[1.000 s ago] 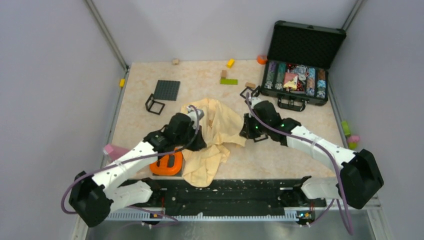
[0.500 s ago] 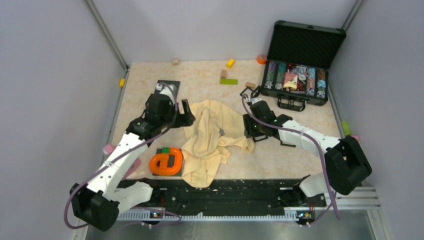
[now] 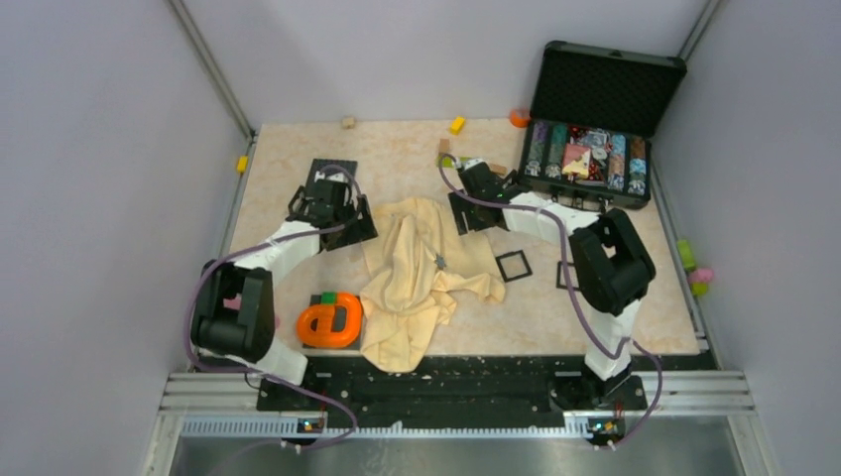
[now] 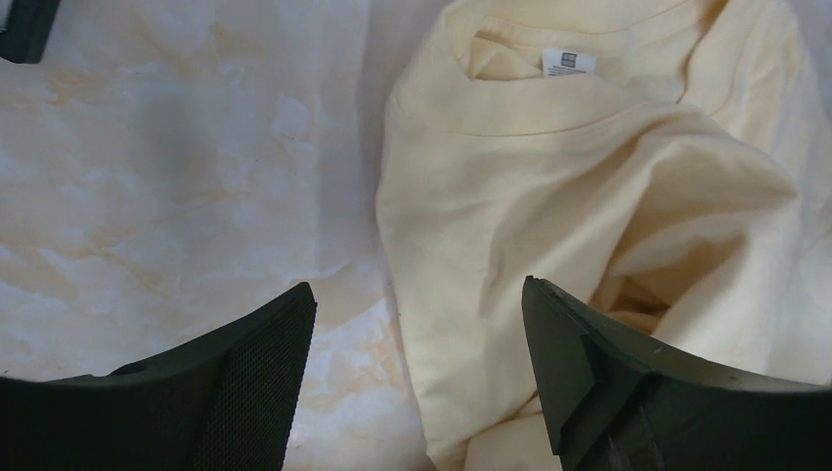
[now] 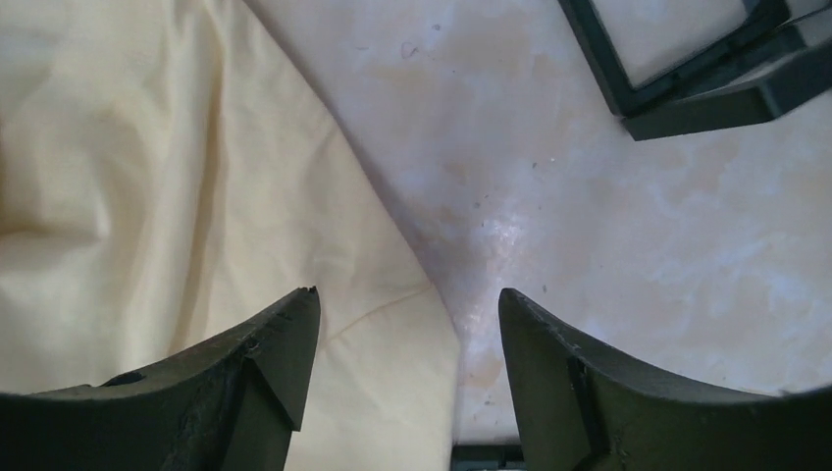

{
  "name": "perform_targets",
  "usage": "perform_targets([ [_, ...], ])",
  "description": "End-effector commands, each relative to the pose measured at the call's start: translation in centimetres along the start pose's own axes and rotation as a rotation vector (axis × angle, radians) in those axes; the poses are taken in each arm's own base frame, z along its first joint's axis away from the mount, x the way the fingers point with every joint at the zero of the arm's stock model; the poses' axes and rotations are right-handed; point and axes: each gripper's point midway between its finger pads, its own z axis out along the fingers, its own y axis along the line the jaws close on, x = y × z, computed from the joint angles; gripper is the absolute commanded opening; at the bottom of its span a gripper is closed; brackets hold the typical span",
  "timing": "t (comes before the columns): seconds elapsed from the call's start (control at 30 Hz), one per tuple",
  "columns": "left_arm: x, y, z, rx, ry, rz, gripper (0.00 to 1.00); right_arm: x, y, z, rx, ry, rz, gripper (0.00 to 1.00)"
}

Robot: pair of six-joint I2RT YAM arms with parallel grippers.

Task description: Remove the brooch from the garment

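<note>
The garment's edge (image 3: 484, 235) (image 5: 433, 294) runs between my right gripper's fingers but lies flat below them, so closing now would miss. It is too early to close before lowering next.
The cream garment (image 3: 412, 273) lies crumpled at the table's middle. The brooch (image 3: 438, 262), a tiny star-like speck, sits on its right half. My left gripper (image 3: 359, 234) is open beside the garment's upper left edge and holds nothing. In the left wrist view its gripper (image 4: 419, 304) hangs over the cloth's edge, below the collar label (image 4: 569, 61). My right gripper (image 3: 461, 216) is open at the garment's upper right. In the right wrist view its gripper (image 5: 407, 299) straddles the edge of the garment (image 5: 147, 177) and is empty. Neither wrist view shows the brooch.
An open black case (image 3: 593, 149) of chips stands at the back right. A black square frame (image 3: 514, 265) lies right of the garment, and a frame (image 5: 687, 59) shows in the right wrist view. An orange piece (image 3: 332, 319) sits front left. A yellow brick (image 3: 457, 125) lies at the back.
Both grippers went from shut to open and pulled back from the garment toward the far side. The cloth dropped flatter, the brooch came into sight, and a black frame now lies uncovered to its right.
</note>
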Motion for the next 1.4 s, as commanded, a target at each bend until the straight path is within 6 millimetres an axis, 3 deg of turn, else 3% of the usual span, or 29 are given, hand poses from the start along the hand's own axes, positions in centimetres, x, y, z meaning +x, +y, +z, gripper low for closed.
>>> perform_targets([
  [0.0,-2.4,-0.8,1.9,0.023,-0.061,0.012,0.81,-0.7,0.1,2.0,0.055,0.016,-0.068,0.69],
  [0.2,-2.3,-1.4,4.6,0.059,-0.019,0.006,0.76,1.0,0.5,3.6,0.045,0.068,-0.071,0.63],
  [0.3,-2.9,-1.1,5.5,0.029,-0.012,0.012,0.66,2.2,1.2,4.4,0.014,0.105,-0.066,0.55],
  [0.37,-2.7,-0.9,6.1,0.015,0.009,0.012,0.59,3.1,1.1,4.8,0.017,0.126,-0.065,0.40],
  [0.53,-2.1,0.4,7.2,-0.055,0.034,0.005,0.59,3.9,0.9,4.7,-0.020,0.124,-0.031,0.01],
  [0.7,-2.2,1.7,8.3,-0.108,0.047,-0.002,0.56,2.8,1.1,4.0,-0.035,0.097,-0.030,0.00],
  [0.73,-2.2,1.7,8.6,-0.096,0.056,-0.007,0.45,2.5,1.1,3.8,-0.038,0.087,-0.027,0.00],
  [0.77,-2.2,1.4,8.8,-0.071,0.064,-0.012,0.16,2.0,1.2,3.6,-0.041,0.072,-0.021,0.00],
  [0.8,-2.2,1.1,8.9,-0.047,0.074,-0.014,0.00,1.3,1.2,3.3,-0.041,0.058,-0.015,0.00],
  [0.83,-2.6,1.0,8.7,-0.043,0.066,-0.014,0.00,0.3,1.2,2.8,-0.043,0.033,-0.010,0.00],
  [0.97,-6.1,0.7,4.6,-0.047,-0.107,0.014,0.00,-4.3,0.6,0.2,-0.047,-0.073,0.013,0.00],
  [1.2,-12.6,-2.3,-5.1,0.017,-0.315,0.047,0.00,-12.8,1.0,-7.0,-0.109,-0.290,0.015,0.00],
  [1.37,-15.7,-2.7,-11.2,0.005,-0.462,0.075,0.00,-16.5,0.9,-12.0,-0.135,-0.409,0.012,0.00],
])
